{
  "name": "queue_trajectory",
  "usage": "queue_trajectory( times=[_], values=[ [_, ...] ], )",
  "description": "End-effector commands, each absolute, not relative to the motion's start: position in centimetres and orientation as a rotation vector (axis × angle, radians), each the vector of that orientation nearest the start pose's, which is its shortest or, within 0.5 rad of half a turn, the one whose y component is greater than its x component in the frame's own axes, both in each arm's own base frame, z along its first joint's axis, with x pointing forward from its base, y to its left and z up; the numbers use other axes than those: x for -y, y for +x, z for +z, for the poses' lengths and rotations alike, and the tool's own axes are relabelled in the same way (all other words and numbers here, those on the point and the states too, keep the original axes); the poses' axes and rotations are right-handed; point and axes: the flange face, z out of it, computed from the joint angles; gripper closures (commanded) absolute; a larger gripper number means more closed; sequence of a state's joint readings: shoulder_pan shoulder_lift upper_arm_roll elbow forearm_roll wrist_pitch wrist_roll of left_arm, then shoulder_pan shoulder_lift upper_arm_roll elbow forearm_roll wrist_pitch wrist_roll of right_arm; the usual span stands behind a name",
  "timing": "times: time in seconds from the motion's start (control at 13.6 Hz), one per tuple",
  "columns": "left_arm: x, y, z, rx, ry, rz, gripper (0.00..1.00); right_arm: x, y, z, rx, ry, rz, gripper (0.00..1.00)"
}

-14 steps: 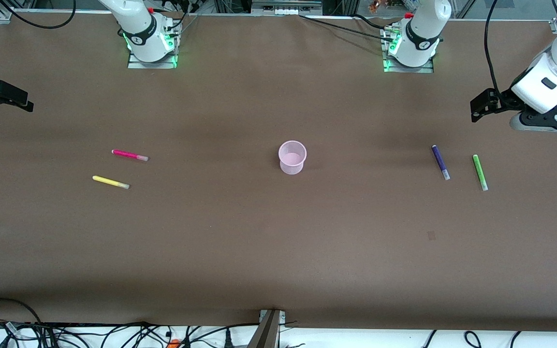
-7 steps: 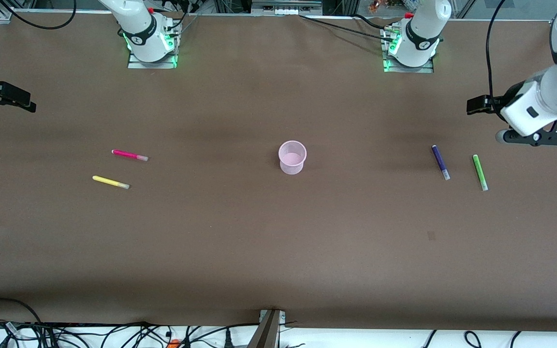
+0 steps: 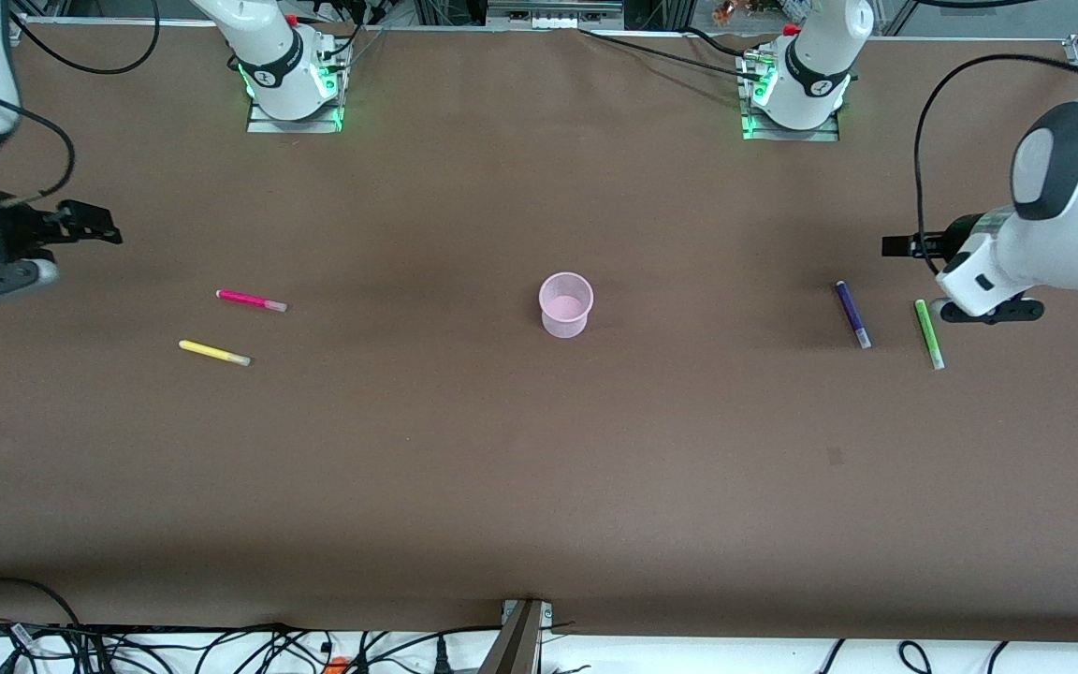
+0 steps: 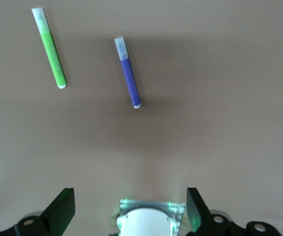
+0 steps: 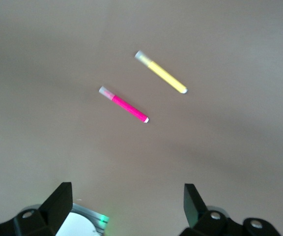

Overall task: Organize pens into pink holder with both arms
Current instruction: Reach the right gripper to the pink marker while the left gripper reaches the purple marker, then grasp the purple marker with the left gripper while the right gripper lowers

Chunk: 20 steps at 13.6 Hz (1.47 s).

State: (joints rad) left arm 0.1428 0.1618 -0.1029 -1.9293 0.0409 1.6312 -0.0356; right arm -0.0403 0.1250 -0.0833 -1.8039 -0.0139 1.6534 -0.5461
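The purple pen's pale cap (image 3: 863,338) needs to stay free to go into the pink holder. My left gripper will grab the purple pen by its uncapped end (image 3: 844,292) next.
The pink holder (image 3: 565,304) stands upright and empty at the table's middle. The magenta pen (image 3: 251,300) and the yellow pen (image 3: 213,353) lie toward the right arm's end, and both show in the right wrist view (image 5: 123,104) (image 5: 161,73). The purple pen (image 3: 852,314) and the green pen (image 3: 929,333) lie toward the left arm's end, and both show in the left wrist view (image 4: 127,72) (image 4: 49,47). My left gripper (image 3: 896,246) (image 4: 130,210) hangs open and empty over bare table close to the purple and green pens. My right gripper (image 3: 101,230) (image 5: 127,204) hangs open and empty over bare table close to the magenta pen.
The two arm bases (image 3: 294,84) (image 3: 793,89) stand along the table's edge farthest from the front camera. Cables and a metal bracket (image 3: 522,637) run along the nearest edge. A small dark mark (image 3: 835,456) sits on the brown table.
Both arms have swung in over the table. The left gripper has moved toward the purple and green pens, the right gripper toward the magenta pen. The pens and the holder have not moved.
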Motion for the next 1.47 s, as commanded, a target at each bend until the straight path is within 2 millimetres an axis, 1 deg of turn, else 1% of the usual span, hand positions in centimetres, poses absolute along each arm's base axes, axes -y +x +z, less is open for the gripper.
queue_trajectory(
  times=[0.0, 0.07, 0.15, 0.22, 0.29, 0.37, 0.44, 0.51, 0.59, 0.66, 0.74, 0.81, 0.96, 1.18, 1.25, 1.32, 1.4],
  values=[
    [-3.0, 52.1, 33.2, 0.138, -3.065, 0.616, 0.00, 7.1, 53.8, 40.8, 0.860, -2.894, 0.376, 0.00],
    [-3.0, 51.4, 31.2, 0.140, -3.073, 0.579, 0.00, 6.9, 53.3, 39.3, 0.931, -2.864, 0.378, 0.00],
    [-3.0, 50.8, 28.8, 0.166, -3.079, 0.543, 0.00, 6.9, 52.5, 37.6, 0.956, -2.834, 0.413, 0.00],
    [-3.0, 50.5, 26.7, 0.186, -3.082, 0.524, 0.00, 6.8, 51.6, 36.1, 0.964, -2.816, 0.439, 0.00],
    [-3.2, 50.3, 24.7, 0.201, -3.085, 0.534, 0.00, 6.6, 50.9, 34.9, 1.013, -2.783, 0.454, 0.00],
    [-4.2, 50.2, 22.8, 0.229, -3.086, 0.561, 0.00, 6.7, 50.5, 33.9, 1.090, -2.751, 0.437, 0.00],
    [-4.7, 50.1, 21.0, 0.243, -3.090, 0.571, 0.00, 6.9, 50.1, 32.7, 1.204, -2.700, 0.408, 0.00],
    [-4.6, 50.1, 19.5, 0.243, -3.094, 0.574, 0.01, 7.3, 49.8, 31.6, 1.296, -2.666, 0.371, 0.00],
    [-4.6, 50.0, 18.0, 0.245, -3.097, 0.579, 0.08, 7.4, 49.6, 30.7, 1.388, -2.627, 0.343, 0.01],
    [-5.0, 49.9, 17.1, 0.262, -3.099, 0.587, 0.15, 7.4, 49.5, 29.7, 1.459, -2.604, 0.310, 0.01],
    [-5.0, 49.6, 16.5, 0.261, -3.095, 0.613, 0.30, 7.5, 49.3, 28.5, 1.499, -2.602, 0.279, 0.02],
    [-5.0, 49.4, 16.2, 0.261, -3.093, 0.630, 0.39, 7.9, 49.1, 27.3, 1.498, -2.612, 0.265, 0.02],
    [-5.0, 49.3, 16.2, 0.261, -3.091, 0.637, 0.41, 7.8, 48.7, 25.6, 1.510, -2.624, 0.247, 0.04],
    [-5.0, 48.9, 16.1, 0.266, -3.082, 0.684, 0.42, 7.7, 47.9, 21.9, 1.569, -2.658, 0.161, 0.06],
    [-4.9, 48.9, 16.2, 0.261, -3.081, 0.689, 0.46, 7.8, 48.0, 21.0, 1.583, -2.660, 0.149, 0.09],
    [-4.9, 49.0, 16.2, 0.261, -3.081, 0.689, 0.54, 7.8, 48.0, 20.6, 1.589, -2.666, 0.140, 0.14],
    [-4.9, 49.0, 16.2, 0.261, -3.081, 0.689, 0.65, 7.8, 47.7, 20.2, 1.589, -2.669, 0.135, 0.20]
  ],
)
